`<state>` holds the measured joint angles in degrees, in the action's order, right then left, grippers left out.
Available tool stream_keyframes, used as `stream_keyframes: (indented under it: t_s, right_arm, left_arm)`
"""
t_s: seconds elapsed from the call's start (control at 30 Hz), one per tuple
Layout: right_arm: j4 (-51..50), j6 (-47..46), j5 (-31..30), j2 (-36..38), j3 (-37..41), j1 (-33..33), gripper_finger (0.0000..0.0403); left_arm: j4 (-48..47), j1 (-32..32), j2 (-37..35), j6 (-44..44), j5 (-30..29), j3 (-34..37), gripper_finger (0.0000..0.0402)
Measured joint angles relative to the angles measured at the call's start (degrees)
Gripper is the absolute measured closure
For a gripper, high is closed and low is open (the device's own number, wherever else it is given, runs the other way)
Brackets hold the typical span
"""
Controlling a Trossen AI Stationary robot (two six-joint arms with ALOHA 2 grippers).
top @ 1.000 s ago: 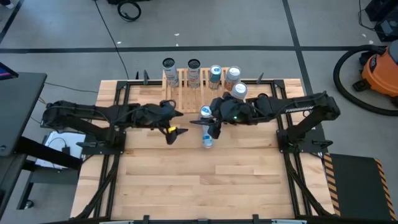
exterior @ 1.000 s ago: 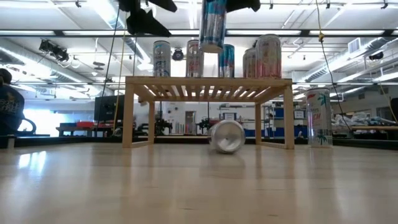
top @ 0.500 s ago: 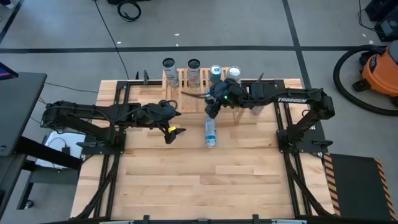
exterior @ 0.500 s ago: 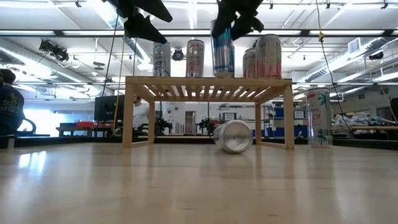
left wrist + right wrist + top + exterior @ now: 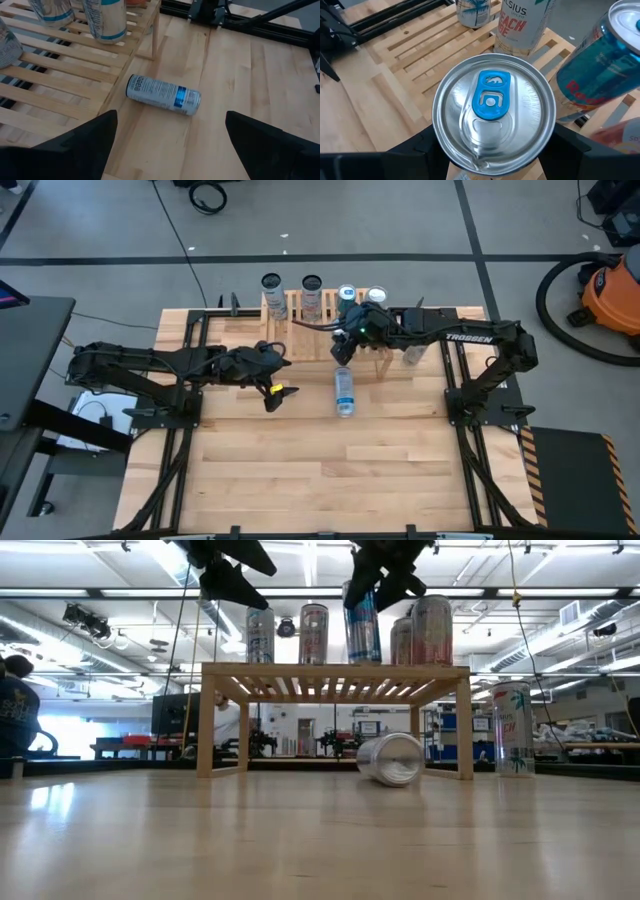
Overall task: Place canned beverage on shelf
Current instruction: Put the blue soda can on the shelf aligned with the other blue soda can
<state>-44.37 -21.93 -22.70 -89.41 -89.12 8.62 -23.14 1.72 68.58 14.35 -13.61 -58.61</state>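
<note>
The blue-tabbed can is upright over the shelf slats in the right wrist view, so it would stand if the robot's right gripper opened now.
The shelf (image 5: 300, 330) (image 5: 335, 671) is a low slatted wooden stand at the table's far side, and several cans (image 5: 311, 283) stand on it. My right gripper (image 5: 343, 348) (image 5: 385, 570) hovers over the shelf, shut on a slim silver-and-blue can (image 5: 492, 112) (image 5: 362, 625) with a blue tab. Another slim can (image 5: 344, 390) (image 5: 162, 94) lies on its side on the table just in front of the shelf. My left gripper (image 5: 277, 372) (image 5: 170, 145) hangs open above the table near the shelf's left front corner, with nothing between its fingers. My right gripper pinches the can's upper wall (image 5: 436, 142) just under the rim, one finger (image 5: 415, 150) on each of two opposite sides. The fingers slant down from the table's right. The can stays upright, its base level with the slats among the other cans; I cannot tell whether it rests on them.
A tall white can (image 5: 512, 728) stands on the table right of the shelf. Shelf cans crowd the held one: a blue can (image 5: 600, 75) and a white can (image 5: 520, 22). Bare tabletop (image 5: 320, 470) stretches toward the near edge. People (image 5: 15, 700) are in the room behind.
My right gripper has carried the can from above the table in front of the shelf toward the far edge and over the slats, tipping a little, and the can now sits among the shelf cans. The lying can has rolled slightly toward the table's right.
</note>
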Motion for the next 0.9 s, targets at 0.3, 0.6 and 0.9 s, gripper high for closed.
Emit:
stream_keyframes:
  t_s: [0.3,0.6,0.9]
  right_arm:
    - [-1.6,0.0,0.5,0.0,0.0,1.2,0.0145]
    - [-1.6,-0.9,2.5,0.0,0.0,1.5,0.0123]
    - [-1.7,-0.5,2.8,0.0,0.0,1.4,0.0121]
  left_arm:
    - [0.0,0.0,0.0,0.0,0.0,0.0,0.0028]
    - [0.0,0.0,0.0,0.0,0.0,0.0,0.0028]
    - [0.0,0.0,0.0,-0.1,0.0,-0.1,0.0028]
